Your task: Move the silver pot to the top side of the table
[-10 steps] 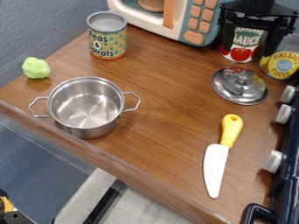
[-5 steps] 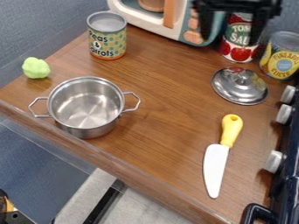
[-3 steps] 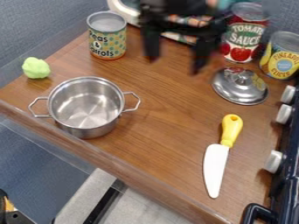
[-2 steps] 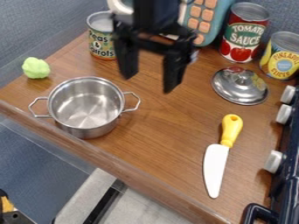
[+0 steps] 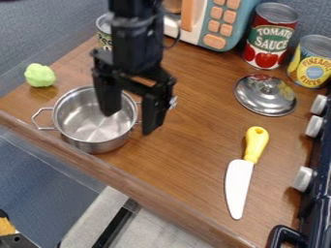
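Note:
My gripper should next grab the silver pot [image 5: 95,131] by its rim. Then it can move the pot to the top side of the table.
The silver pot [image 5: 95,131] stands upright at the left of the wooden table [image 5: 188,155], near its front-left edge, one wire handle on each side. My black gripper [image 5: 129,123] hangs over the pot's right side with its two fingers apart and nothing held between them. One finger is in front of the pot's interior and the other is just right of the rim, hiding part of the right handle. Whether either finger touches the pot I cannot tell.
A green lump [image 5: 40,75] and a peas can [image 5: 103,34] are at the left. A toy microwave [image 5: 223,26], tomato can [image 5: 271,36] and pineapple can [image 5: 313,60] line the back. A lid [image 5: 265,95], knife [image 5: 240,179] and stove [image 5: 320,169] are rightward.
From the top right, my gripper has swung left and forward to the pot's right side. The pot and the other objects have not moved.

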`<move>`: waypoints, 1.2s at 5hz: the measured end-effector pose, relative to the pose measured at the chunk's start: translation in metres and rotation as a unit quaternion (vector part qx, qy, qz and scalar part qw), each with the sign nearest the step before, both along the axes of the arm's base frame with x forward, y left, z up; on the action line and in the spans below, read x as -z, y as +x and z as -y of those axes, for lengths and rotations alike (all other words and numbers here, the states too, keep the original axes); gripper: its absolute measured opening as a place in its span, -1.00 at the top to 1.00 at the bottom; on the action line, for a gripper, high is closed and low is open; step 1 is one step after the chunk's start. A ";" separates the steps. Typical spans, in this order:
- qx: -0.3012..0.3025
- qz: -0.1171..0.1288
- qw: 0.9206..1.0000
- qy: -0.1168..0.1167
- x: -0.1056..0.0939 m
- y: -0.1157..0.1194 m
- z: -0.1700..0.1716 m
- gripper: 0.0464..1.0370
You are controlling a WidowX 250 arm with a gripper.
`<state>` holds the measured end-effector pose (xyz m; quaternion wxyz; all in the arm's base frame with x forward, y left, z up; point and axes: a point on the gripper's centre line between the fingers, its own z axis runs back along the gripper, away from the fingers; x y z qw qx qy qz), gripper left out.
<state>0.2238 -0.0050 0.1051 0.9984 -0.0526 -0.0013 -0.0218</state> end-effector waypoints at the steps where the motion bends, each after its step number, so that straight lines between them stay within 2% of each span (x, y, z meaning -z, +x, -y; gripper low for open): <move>1: -0.021 0.011 1.000 0.015 0.019 -0.001 -0.010 -0.93; 2: -0.031 0.000 0.999 0.027 0.031 -0.002 -0.014 -0.82; 4: -0.023 -0.007 0.999 0.042 0.039 0.000 -0.009 0.39; 5: -0.030 -0.007 0.998 0.052 0.039 0.002 -0.007 0.79; 6: -0.031 -0.012 0.998 0.058 0.032 0.005 -0.006 0.91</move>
